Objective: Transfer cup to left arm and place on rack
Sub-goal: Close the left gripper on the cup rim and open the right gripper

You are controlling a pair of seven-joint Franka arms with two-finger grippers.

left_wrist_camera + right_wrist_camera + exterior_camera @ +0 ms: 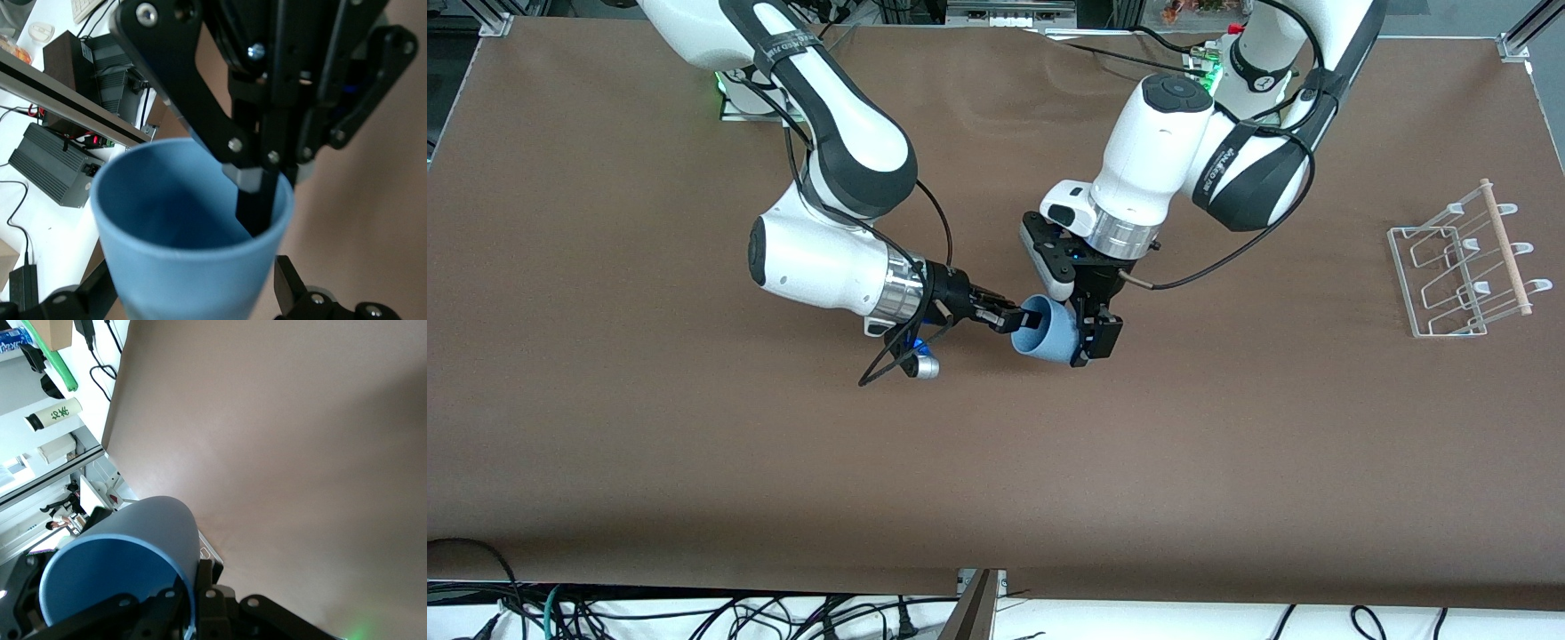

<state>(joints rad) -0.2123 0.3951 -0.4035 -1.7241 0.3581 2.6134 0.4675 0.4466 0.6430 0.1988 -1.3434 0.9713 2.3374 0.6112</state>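
Observation:
The cup's opening [1027, 326] has to stay free to slip onto the rack, so my left gripper next needs to pick up the cup by its base end [1064, 340].
The light-blue cup [1047, 341] hangs tipped on its side over the middle of the table. My right gripper [1020, 319] is shut on its rim, one finger inside the mouth and one outside, as the right wrist view [193, 587] shows on the cup [150, 520]. My left gripper [1090, 348] points down and straddles the cup's base end. In the left wrist view the left gripper [190, 297] is open, with small gaps on both sides of the cup [180, 260]. The white wire rack [1458, 271] with its wooden rod [1504, 247] stands at the left arm's end of the table.
The brown table [694, 444] spreads wide around the cup. Loose cables [694, 613] lie below the table's front edge. A black cable loop [889, 360] hangs from the right wrist.

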